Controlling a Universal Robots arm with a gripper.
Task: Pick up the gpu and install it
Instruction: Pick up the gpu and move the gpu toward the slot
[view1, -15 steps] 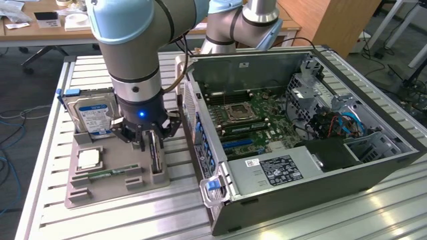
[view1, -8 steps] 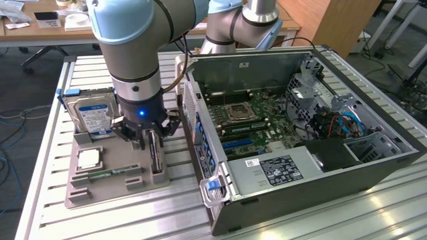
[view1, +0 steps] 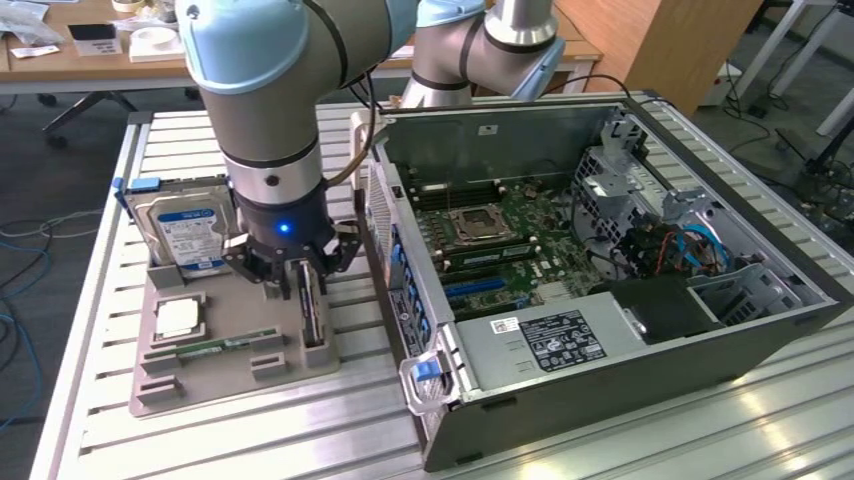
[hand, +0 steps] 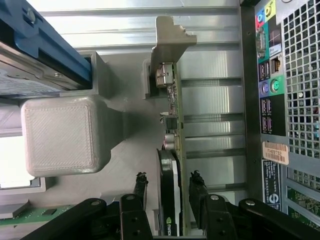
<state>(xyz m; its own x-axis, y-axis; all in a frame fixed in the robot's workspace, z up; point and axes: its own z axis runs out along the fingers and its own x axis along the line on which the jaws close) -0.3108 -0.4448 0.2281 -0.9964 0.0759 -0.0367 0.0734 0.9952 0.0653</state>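
Note:
My black fingers surround the GPU (view1: 312, 318), so closing would hold it.
The gpu (view1: 312, 318) stands on edge in a slot at the exterior view's right side of the grey holder tray (view1: 167, 388). In the wrist view the gpu (hand: 173, 125) shows as a thin card, black face to one side and board to the other, with its silver bracket (hand: 169, 37) at the far end. My gripper (view1: 302, 288) has come down over the card. It is open, and its black fingers (hand: 141, 186) straddle the card with a small gap on each side. My gripper (hand: 170, 181) holds nothing.
The same tray carries a blue-labelled hard drive (view1: 187, 232), a processor (view1: 178, 318) and a green memory stick (view1: 216, 348). The open computer case (view1: 601, 260) lies close on the exterior view's right, its rear port panel (hand: 280, 100) beside the card. Everything rests on a slatted metal table (view1: 267, 430).

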